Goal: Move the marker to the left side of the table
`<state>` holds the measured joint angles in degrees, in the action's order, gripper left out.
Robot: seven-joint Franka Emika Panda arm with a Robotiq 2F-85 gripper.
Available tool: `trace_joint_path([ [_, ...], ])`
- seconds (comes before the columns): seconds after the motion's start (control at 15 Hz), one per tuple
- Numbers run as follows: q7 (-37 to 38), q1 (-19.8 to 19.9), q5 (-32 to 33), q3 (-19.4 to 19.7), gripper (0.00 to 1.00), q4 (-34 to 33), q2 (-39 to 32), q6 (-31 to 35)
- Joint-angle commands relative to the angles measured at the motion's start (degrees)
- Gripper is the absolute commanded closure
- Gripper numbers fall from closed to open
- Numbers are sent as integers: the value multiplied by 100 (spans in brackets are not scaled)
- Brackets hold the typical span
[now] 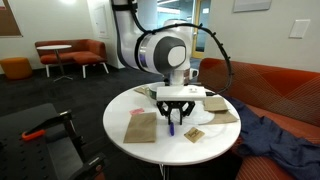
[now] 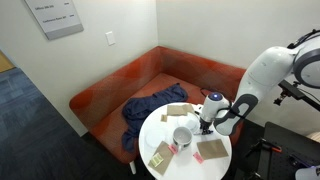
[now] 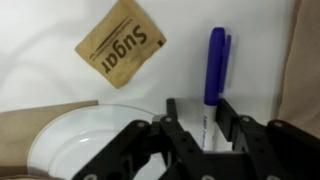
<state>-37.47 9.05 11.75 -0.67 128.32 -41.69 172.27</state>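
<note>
I would leave the marker on the table if I lifted my gripper now, because there is a gap between the marker's body (image 3: pixel 209 119) and a black finger of my gripper.
The marker (image 3: pixel 214 62) has a dark blue cap and a white barrel and lies on the round white table (image 1: pixel 118 112). In the wrist view its barrel runs between my gripper's (image 3: pixel 201 118) two black fingers. The right finger touches the barrel and a narrow gap shows at the left finger. In an exterior view the gripper (image 1: pixel 172 116) points straight down at the table's middle, with the marker (image 1: pixel 171 126) at its tips. It also shows in an exterior view (image 2: pixel 206 124).
A brown sugar packet (image 3: pixel 120 45) lies beyond the gripper, and a white plate (image 3: pixel 80 140) to its left. Brown napkins (image 1: pixel 140 127) (image 1: pixel 222 113) lie on the table. An orange couch (image 1: pixel 275 85) with a blue cloth (image 1: pixel 285 135) stands behind it, and a black workbench (image 1: pixel 45 135) beside it.
</note>
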Motion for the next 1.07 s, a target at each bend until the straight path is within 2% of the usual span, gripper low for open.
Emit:
trace_joint_path([
  [0.0,321,-4,244,43,87,55,4,219],
  [0.13,376,5,291,31,99,53,19,212],
  [0.2,432,12,298,21,100,70,52,200],
  [0.33,480,51,273,-7,97,134,138,221],
  [0.67,721,233,192,-223,97,570,766,25],
  [1.0,1211,9,199,-103,97,1249,1790,64],
])
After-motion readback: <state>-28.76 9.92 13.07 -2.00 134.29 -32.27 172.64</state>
